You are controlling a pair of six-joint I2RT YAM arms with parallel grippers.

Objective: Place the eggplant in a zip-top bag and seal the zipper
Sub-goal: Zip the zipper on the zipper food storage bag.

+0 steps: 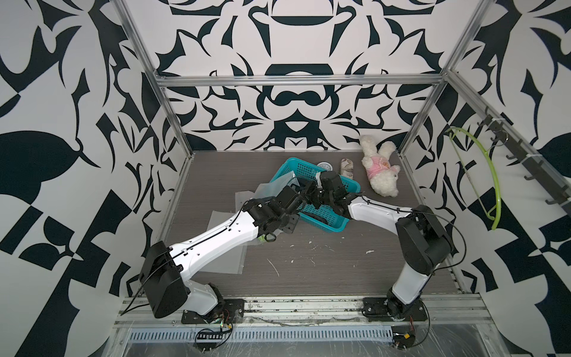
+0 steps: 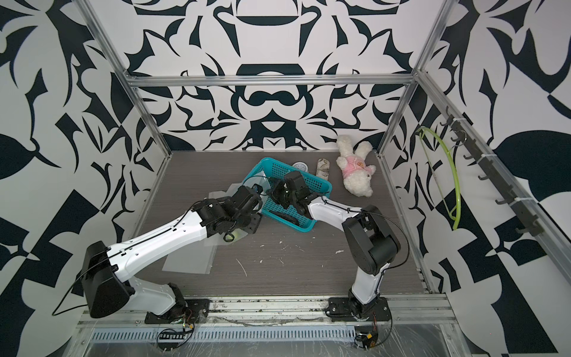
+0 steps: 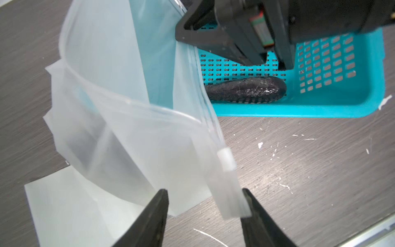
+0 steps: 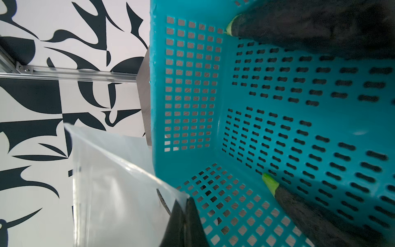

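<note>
I should next pinch the zipper's end just beyond the white slider with my left gripper to seal the zip-top bag (image 3: pixel 119 132). The slider then stays free for my right gripper.
A clear zip-top bag (image 3: pixel 119 132) hangs open beside the teal basket (image 3: pixel 320 109), its white slider (image 3: pixel 226 159) near one end of the zipper. My right gripper (image 4: pixel 188 200) is shut on the bag's rim at the basket's edge; it also shows in the left wrist view (image 3: pixel 186 39). My left gripper (image 3: pixel 205 191) is open, and the zipper's end hangs between its fingers against one fingertip (image 3: pixel 248 198). A dark eggplant (image 3: pixel 245 88) lies in the basket. The right wrist view shows two eggplants there, one (image 4: pixel 310 25) along a wall and a second (image 4: pixel 310 220) with a green stem.
More clear bags (image 1: pixel 225 265) lie flat under my left arm. A white plush toy (image 1: pixel 381 170), a wrapped can (image 1: pixel 346 167) and a round white disc (image 1: pixel 324 166) sit behind the basket (image 1: pixel 338 228). A green hanger (image 1: pixel 489 185) hangs on the right wall. White flecks (image 1: pixel 312 247) dot the table.
</note>
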